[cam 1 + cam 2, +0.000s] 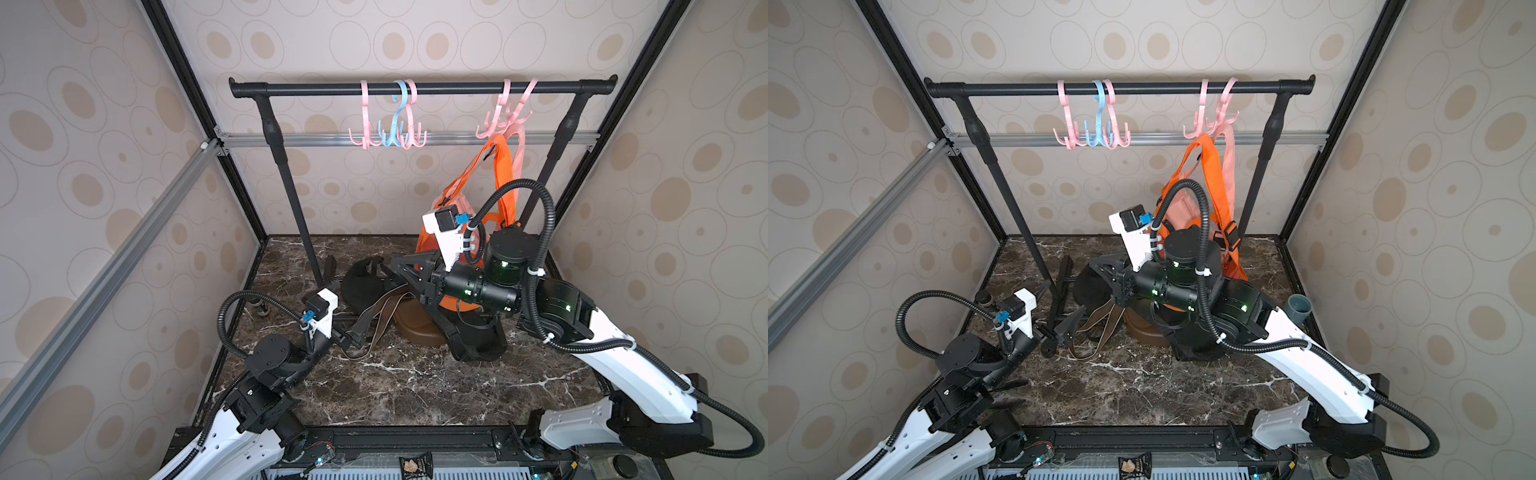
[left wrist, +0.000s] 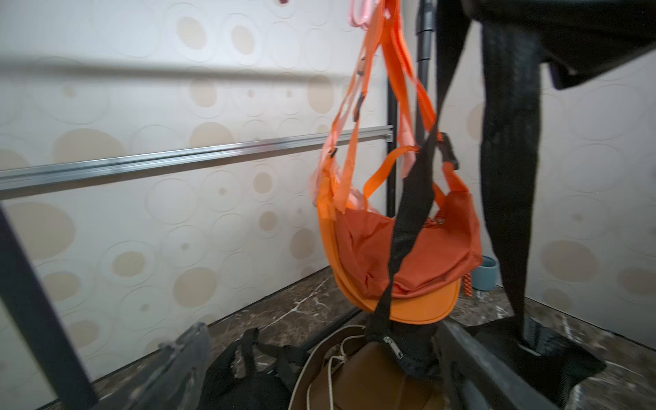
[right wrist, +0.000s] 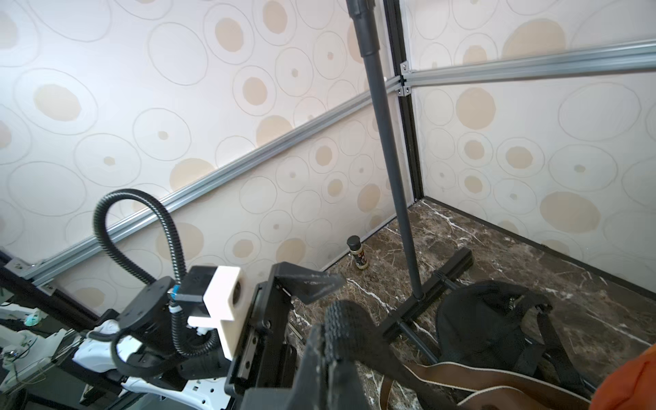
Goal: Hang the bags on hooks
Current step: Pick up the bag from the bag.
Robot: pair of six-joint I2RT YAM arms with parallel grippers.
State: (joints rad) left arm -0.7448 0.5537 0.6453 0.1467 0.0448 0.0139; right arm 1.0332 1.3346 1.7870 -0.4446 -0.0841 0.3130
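The part of the black bag's strap leading up to my right gripper should stay free to hang on a hook. My left gripper will therefore grab the strap near the bag's body next.
My right gripper [image 3: 328,332] is shut on the woven strap [image 2: 507,177] of a black bag [image 1: 478,345] whose body rests on the marble floor. In both top views this gripper [image 1: 397,264] [image 1: 1094,262] points left, low in front of the rack. My left gripper [image 2: 330,372] stands wide open and holds nothing, just above a brown bag [image 1: 415,328]; in a top view it is at the left [image 1: 1061,305]. An orange bag [image 2: 401,255] hangs from a pink hook [image 1: 500,120] on the black rail [image 1: 415,88]. Free pink and blue hooks [image 1: 388,135] hang further left.
A second black bag [image 1: 365,282] lies by the rack's foot [image 3: 426,298]. A small spice bottle [image 3: 359,253] stands by the left wall, and a blue-grey cup [image 1: 1300,307] in the right corner. The rack's slanted posts [image 1: 291,187] flank the bags.
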